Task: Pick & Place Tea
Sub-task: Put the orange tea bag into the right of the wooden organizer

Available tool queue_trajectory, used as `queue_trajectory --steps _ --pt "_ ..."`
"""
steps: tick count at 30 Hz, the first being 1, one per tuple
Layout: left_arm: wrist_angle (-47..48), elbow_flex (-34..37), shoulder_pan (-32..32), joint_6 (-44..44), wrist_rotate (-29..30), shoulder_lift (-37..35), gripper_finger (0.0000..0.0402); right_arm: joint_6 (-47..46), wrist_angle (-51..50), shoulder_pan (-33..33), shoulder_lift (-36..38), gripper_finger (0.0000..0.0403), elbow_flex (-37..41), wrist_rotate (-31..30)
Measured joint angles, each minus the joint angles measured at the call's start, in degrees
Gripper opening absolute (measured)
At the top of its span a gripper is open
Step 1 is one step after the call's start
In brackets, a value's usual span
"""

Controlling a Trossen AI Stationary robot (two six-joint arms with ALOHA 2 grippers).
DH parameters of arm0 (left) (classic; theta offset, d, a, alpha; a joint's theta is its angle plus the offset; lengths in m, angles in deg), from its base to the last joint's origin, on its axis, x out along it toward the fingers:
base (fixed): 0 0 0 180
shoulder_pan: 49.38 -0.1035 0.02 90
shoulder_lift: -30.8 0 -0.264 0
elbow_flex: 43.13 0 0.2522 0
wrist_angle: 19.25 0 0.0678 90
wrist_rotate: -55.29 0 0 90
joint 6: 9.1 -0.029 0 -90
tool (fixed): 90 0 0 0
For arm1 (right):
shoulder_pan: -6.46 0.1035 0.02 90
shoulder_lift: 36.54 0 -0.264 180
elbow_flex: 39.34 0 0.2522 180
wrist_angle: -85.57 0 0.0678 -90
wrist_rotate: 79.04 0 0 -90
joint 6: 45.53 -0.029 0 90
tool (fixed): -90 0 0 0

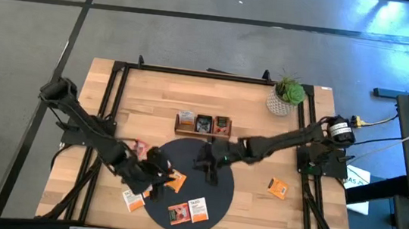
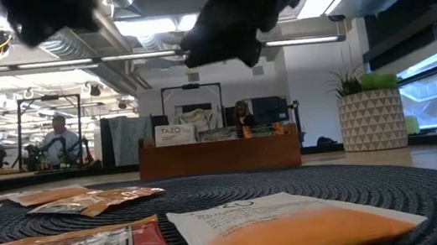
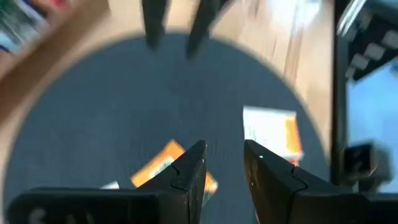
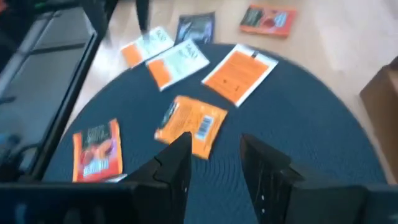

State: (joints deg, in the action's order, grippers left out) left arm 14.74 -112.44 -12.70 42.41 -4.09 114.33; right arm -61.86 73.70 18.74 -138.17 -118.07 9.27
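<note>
I need to put the orange tea sachet in the tray, so next I need to grab it by its barcode edge (image 4: 204,128) with my right gripper.
Several small tea sachets lie flat on the dark round mat (image 1: 214,199) and on the wood around it. An orange one (image 1: 176,180) lies between my two grippers. My left gripper (image 1: 159,165) hangs open over the mat's left part, and that orange sachet (image 3: 163,165) shows just past its fingertips (image 3: 227,149). My right gripper (image 1: 208,167) hangs open over the mat's middle, with the same orange sachet (image 4: 189,124) just ahead of its fingers (image 4: 214,140). Both grippers stand clear above the mat in the low view.
A brown wooden tray (image 1: 202,123) with sachets standing in its compartments is beyond the mat. A potted plant (image 1: 286,96) is at the far right corner. More sachets lie at the mat's near edge (image 1: 198,208), left of it (image 1: 132,198), and on the wood at right (image 1: 278,187).
</note>
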Motion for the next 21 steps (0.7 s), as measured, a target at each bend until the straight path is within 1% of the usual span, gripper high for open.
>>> queue_trajectory --steps 2,7,10,13,15,16,19,21 --pt "-0.2 0.0 0.0 -0.5 -2.5 3.0 0.0098 -3.4 1.1 1.0 0.0 0.0138 0.0 -2.9" --pt "-0.6 -0.1 0.0 -4.6 -7.2 8.4 0.0081 -7.3 1.8 1.0 -2.0 0.0138 0.0 -3.3" --pt "-0.3 -0.8 -0.1 -6.0 -9.5 8.6 0.0067 -8.1 4.3 0.9 -4.9 0.0138 0.0 -2.4" --pt "0.7 -1.0 1.2 -5.1 -10.9 6.4 0.0052 -9.2 10.9 0.9 -8.4 0.0138 0.0 -0.1" --pt "1.9 -1.0 3.0 -4.9 -9.6 4.1 0.0043 -9.9 14.1 0.9 -10.5 0.0138 0.0 0.3" --pt "3.9 -1.0 4.1 -4.5 -7.7 2.5 0.004 -10.4 15.8 0.9 -11.6 0.0138 0.0 0.3" --pt "7.6 -1.0 6.8 -1.3 -0.5 -1.0 0.0032 -10.6 17.5 0.7 -14.0 0.0138 -0.1 0.3" --pt "8.5 -1.0 8.3 1.6 5.2 -1.9 0.0029 -10.2 17.4 0.7 -15.5 0.0138 -1.1 0.3"
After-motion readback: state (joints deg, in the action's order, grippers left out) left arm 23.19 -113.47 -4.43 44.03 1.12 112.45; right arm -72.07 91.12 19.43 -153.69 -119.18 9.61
